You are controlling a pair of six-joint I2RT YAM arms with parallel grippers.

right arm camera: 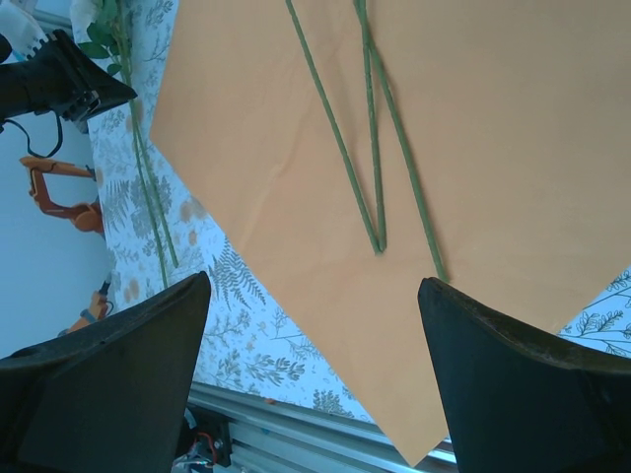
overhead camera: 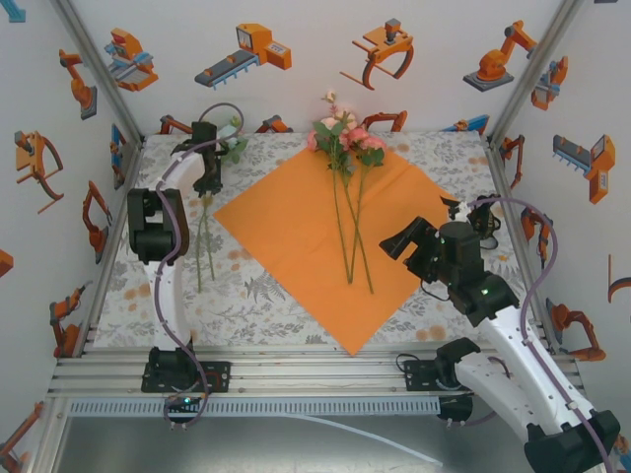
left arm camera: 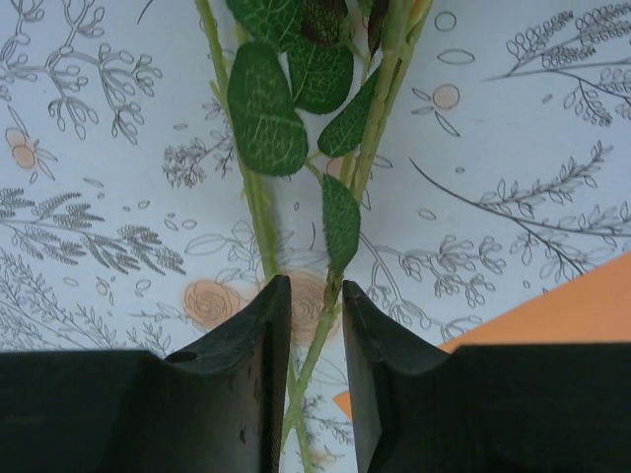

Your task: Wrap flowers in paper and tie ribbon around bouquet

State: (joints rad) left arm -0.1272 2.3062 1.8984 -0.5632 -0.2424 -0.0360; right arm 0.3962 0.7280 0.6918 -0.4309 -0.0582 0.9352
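Observation:
Next, my left gripper grabs the flower's stem just below its leaves, so the bloom stays free for laying on the paper (overhead camera: pixel 286 236).
The orange paper (overhead camera: pixel 286 236) lies flat like a diamond in the middle of the table. Three flowers (overhead camera: pixel 343 138) rest on it, pink blooms at the far corner, long stems (right arm camera: pixel 340 148) running toward me. Two more flowers (overhead camera: pixel 235 148) lie left of the paper on the patterned cover. My left gripper (overhead camera: pixel 209 182) points down over them. In the left wrist view its narrowly open jaws (left arm camera: pixel 314 284) straddle both crossing stems (left arm camera: pixel 258 197), with a gap showing. My right gripper (overhead camera: pixel 399 241) hovers wide open above the paper's right side (right arm camera: pixel 314 281), holding nothing. The black ribbon is in view, right of the paper.
A grey floral cover (overhead camera: pixel 256 296) spreads under everything. A metal rail (overhead camera: pixel 296 370) runs along the near edge, just past the paper's near corner (right arm camera: pixel 419 453). White walls with robot pictures and slanted metal posts (overhead camera: pixel 104 79) close in the left, back and right sides.

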